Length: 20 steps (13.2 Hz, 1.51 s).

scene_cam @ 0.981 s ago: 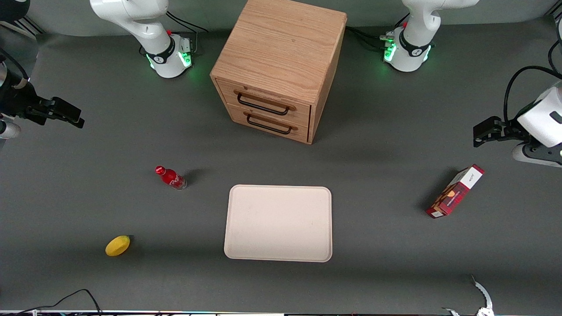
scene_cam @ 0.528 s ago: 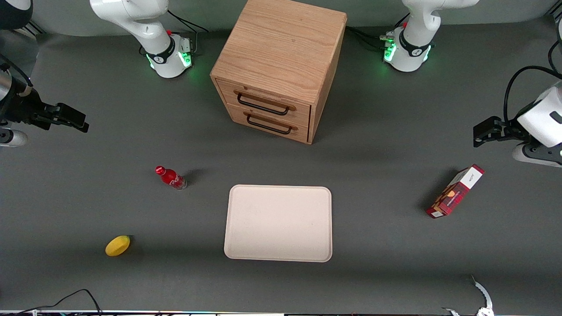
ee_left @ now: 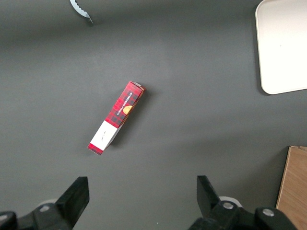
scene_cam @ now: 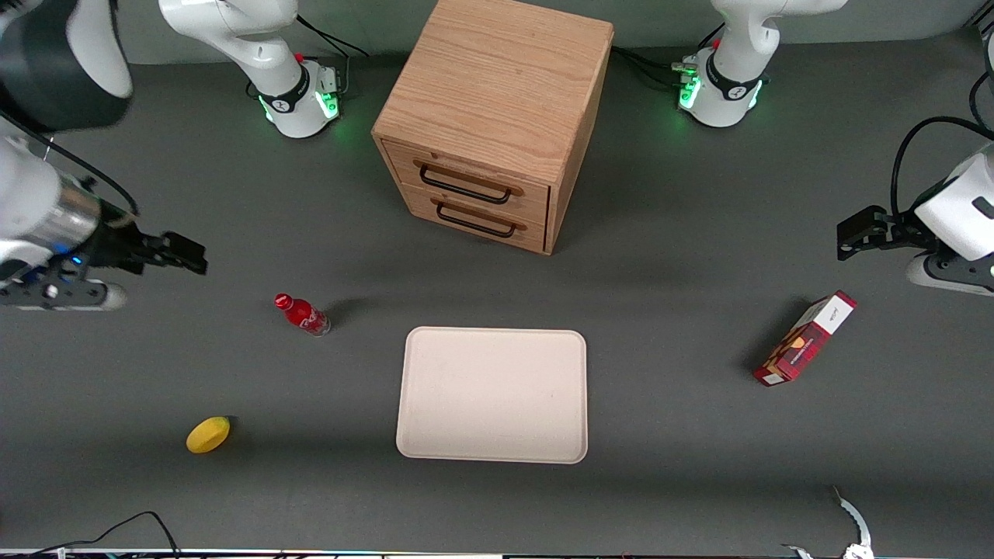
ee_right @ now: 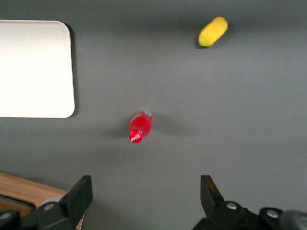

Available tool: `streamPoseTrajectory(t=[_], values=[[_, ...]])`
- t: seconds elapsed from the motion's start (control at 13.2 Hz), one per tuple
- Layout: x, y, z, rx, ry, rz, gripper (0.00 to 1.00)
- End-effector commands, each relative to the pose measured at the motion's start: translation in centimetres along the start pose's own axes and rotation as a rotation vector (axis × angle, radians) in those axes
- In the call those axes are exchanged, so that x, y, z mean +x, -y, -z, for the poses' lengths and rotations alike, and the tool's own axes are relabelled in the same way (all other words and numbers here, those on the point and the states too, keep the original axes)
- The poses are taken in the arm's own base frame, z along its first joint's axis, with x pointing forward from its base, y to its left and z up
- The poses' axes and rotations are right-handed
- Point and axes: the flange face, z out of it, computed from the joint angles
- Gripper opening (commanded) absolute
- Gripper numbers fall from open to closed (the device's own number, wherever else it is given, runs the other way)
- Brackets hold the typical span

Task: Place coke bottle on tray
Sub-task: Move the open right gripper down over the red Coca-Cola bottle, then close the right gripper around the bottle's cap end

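Note:
The robot's right gripper will next grab the bottle (scene_cam: 307, 316) by its cap end to set the coke bottle on the tray (scene_cam: 492, 394).
The coke bottle (scene_cam: 302, 314), small and red with a red cap, stands upright on the grey table beside the tray (scene_cam: 492, 394), toward the working arm's end. The tray is large, flat and pale beige-pink, and nothing lies on it. My right gripper (scene_cam: 194, 260) is open and empty, up above the table, farther from the front camera than the bottle and further toward the working arm's end. The right wrist view shows the bottle (ee_right: 140, 126) from above between the spread fingers (ee_right: 79, 194), with the tray's corner (ee_right: 48, 96) nearby.
A yellow lemon-like fruit (scene_cam: 208, 434) lies nearer the front camera than the bottle. A wooden two-drawer cabinet (scene_cam: 489, 116) stands farther back than the tray. A red-and-white carton (scene_cam: 804, 338) lies toward the parked arm's end. A cable (scene_cam: 132, 524) runs along the front edge.
My right gripper has moved toward the bottle and nearer the front camera, with more of the arm coming into view. The bottle, tray and other objects have not moved.

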Motion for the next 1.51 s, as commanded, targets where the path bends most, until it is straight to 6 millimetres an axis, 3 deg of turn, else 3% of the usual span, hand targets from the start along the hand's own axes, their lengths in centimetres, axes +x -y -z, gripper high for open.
streamPoseTrajectory(t=[0.0,0.53,0.68,0.91,1.21,1.43], values=[[-0.9,1.5,-6.2,0.029,-0.025,0.023,1.00],[-2.7,3.1,-19.8,0.039,-0.120,0.061,1.00],[-3.6,3.1,-22.3,0.042,-0.129,0.064,1.00],[-4.6,3.2,-23.0,0.036,-0.120,0.074,1.00],[-4.3,3.0,-22.5,0.013,-0.130,0.099,0.97],[-4.4,2.5,-22.0,0.011,-0.135,0.096,0.76]])
